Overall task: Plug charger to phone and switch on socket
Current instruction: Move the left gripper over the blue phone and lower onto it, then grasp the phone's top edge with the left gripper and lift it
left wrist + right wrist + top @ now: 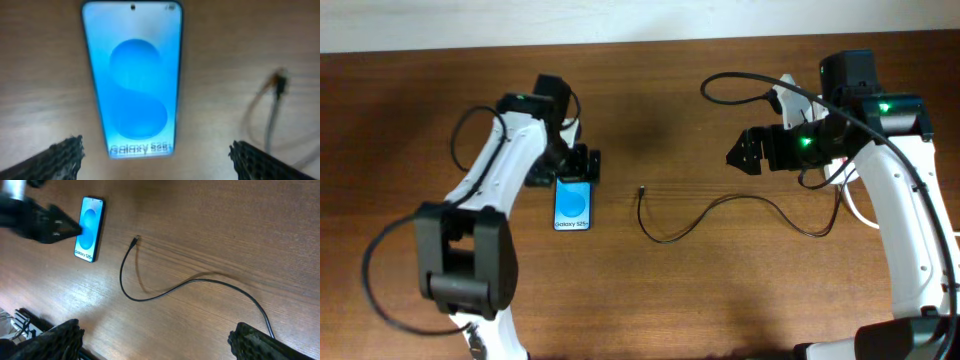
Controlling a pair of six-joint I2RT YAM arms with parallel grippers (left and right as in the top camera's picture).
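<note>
I need to grab the phone with my left gripper next, across its long sides toward its far end point(574, 186) point(133, 49). The near end of the phone then stays free for handing the phone over.
The phone point(572, 205) lies flat on the wooden table with its blue screen up; it also shows in the left wrist view point(135, 75) and the right wrist view point(90, 227). My left gripper point(582, 165) is open and empty, hovering at the phone's far end, its fingers point(156, 155) spread wider than the phone. The charger cable point(720, 205) curves across the table, its plug tip point(641, 190) a short way right of the phone. My right gripper point(745, 150) is open and empty above the cable point(200, 282). The socket is mostly hidden under the right arm.
A white piece point(788, 100) and a thick white cord point(863, 212) show beside the right arm. The robots' black cables loop over both arms. The left arm point(40, 222) appears dark at the phone's edge in the right wrist view.
</note>
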